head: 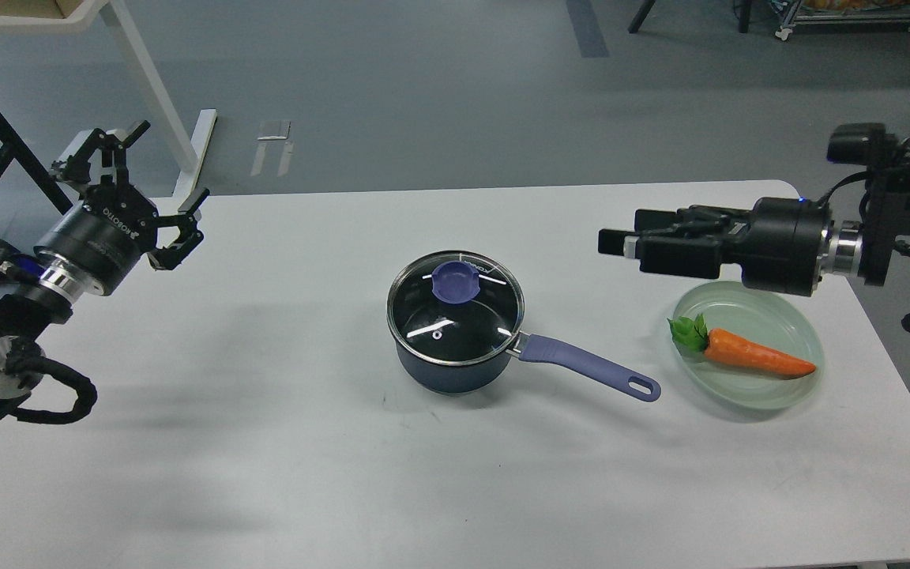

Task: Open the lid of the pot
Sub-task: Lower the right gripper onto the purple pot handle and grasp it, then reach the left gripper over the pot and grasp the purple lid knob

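Note:
I need to grab the lid with my left gripper by its narrow purple-blue knob (pixel 456 281) next, because the glass lid (pixel 467 325) spreads wide across the pot.
The dark blue pot (pixel 445 376) stands in the middle of the white table, its lavender handle (pixel 585 367) pointing right and toward me. The glass pot lid (pixel 467 325) sits shut on it, with its purple-blue knob (pixel 456 281) on top. My right gripper (pixel 621 237) reaches in level from the right, fingers pointing left and apart. It hovers above the table to the right of the pot, clear of the lid. My left gripper (pixel 171 160) is open and empty at the table's far left corner.
A pale green plate (pixel 749 400) with an orange toy carrot (pixel 755 356) lies right of the pot handle, partly under my right arm. The white table (pixel 281 442) ends just behind both grippers. White frame legs (pixel 156 95) stand beyond the far left corner.

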You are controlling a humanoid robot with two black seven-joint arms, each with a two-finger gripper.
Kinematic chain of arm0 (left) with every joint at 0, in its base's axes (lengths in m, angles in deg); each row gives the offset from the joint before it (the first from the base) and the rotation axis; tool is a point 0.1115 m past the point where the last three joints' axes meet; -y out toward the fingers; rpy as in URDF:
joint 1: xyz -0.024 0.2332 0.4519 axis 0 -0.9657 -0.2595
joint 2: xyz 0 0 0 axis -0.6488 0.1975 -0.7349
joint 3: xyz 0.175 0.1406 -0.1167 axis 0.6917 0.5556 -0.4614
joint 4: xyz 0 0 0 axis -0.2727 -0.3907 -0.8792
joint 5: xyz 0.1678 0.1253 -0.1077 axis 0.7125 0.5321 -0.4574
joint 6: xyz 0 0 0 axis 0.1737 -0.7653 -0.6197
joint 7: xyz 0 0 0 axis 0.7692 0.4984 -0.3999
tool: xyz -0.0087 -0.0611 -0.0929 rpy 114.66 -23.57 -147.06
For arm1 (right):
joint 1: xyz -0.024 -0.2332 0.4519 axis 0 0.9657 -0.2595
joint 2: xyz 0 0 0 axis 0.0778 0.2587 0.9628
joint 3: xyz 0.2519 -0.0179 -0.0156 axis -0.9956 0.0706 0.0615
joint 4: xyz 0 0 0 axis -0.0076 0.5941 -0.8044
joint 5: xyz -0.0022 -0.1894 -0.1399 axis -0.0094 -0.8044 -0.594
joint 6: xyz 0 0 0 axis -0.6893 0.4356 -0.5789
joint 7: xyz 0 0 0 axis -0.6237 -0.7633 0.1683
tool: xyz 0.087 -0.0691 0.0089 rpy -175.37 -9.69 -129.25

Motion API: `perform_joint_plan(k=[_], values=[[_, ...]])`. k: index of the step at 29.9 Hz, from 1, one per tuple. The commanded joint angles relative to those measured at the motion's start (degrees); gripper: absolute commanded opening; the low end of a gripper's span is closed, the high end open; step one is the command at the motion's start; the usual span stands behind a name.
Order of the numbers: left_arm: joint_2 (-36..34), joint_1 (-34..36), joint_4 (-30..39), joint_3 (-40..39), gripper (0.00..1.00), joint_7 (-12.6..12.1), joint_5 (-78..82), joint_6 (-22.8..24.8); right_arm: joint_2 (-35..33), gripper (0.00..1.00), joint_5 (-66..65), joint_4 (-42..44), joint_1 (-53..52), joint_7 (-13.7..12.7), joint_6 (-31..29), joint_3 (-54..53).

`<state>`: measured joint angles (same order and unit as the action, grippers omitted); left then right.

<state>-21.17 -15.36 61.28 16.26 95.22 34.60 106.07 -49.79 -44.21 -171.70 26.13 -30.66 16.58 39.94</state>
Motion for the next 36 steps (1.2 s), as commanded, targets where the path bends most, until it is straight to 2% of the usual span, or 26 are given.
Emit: perform_joint_plan(k=[1, 4, 13, 18, 19, 21, 22, 25, 29, 33, 36], values=[[-0.1, 0.0, 0.2, -0.1, 0.99, 0.0, 0.1, 0.0, 2.0, 1.0, -11.7, 0.0, -1.2, 0.0, 0.0, 5.2], [-0.6, 0.0, 0.9, -0.1, 0.99, 0.0, 0.1, -0.1, 2.7, 1.0, -17.6, 0.1, -1.0, 0.0, 0.0, 8.0], [-0.7, 0.2, 1.2, -0.1, 0.99, 0.0, 0.1, -0.2, 6.5, 0.98, -19.1, 3.4, -0.6, 0.0, -0.2, 13.0], [-0.9, 0.7, 1.2, -0.1, 0.99, 0.0, 0.1, -0.2, 10.1, 0.92, -19.1, 6.7, -0.6, 0.0, -0.2, 13.7], [-0.8, 0.7, 1.3, 0.0, 0.99, 0.0, 0.1, -0.3, 10.4, 0.88, -19.1, 6.8, -0.6, 0.0, -0.4, 13.7], [-0.8, 0.8, 1.3, -0.1, 0.99, 0.0, 0.1, -0.3, 10.8, 0.65, -19.1, 7.0, -0.8, 0.0, -1.4, 13.7], [-0.8, 1.0, 1.2, -0.1, 0.99, 0.0, 0.1, -0.3, 10.9, 0.57, -19.1, 7.1, -0.8, 0.0, -1.9, 13.7], [-0.7, 2.9, 1.2, 0.5, 0.99, 0.0, 2.0, -0.5, 11.0, 0.52, -19.1, 7.1, -1.0, 0.0, -3.1, 13.7], [-0.2, 6.1, 1.2, 0.4, 0.99, 0.0, 15.4, -1.1, 11.0, 0.36, -19.1, 7.1, -1.1, 0.0, -3.7, 13.7], [1.5, 9.0, 1.9, 0.0, 0.99, 0.0, 35.4, -1.1, 11.0, 0.3, -19.1, 7.2, -1.3, 0.0, -3.9, 13.7], [3.5, 11.9, 3.0, 0.0, 0.99, 0.0, 50.8, -1.2, 11.0, 0.29, -19.2, 7.2, -1.3, 0.0, -4.0, 13.7]])
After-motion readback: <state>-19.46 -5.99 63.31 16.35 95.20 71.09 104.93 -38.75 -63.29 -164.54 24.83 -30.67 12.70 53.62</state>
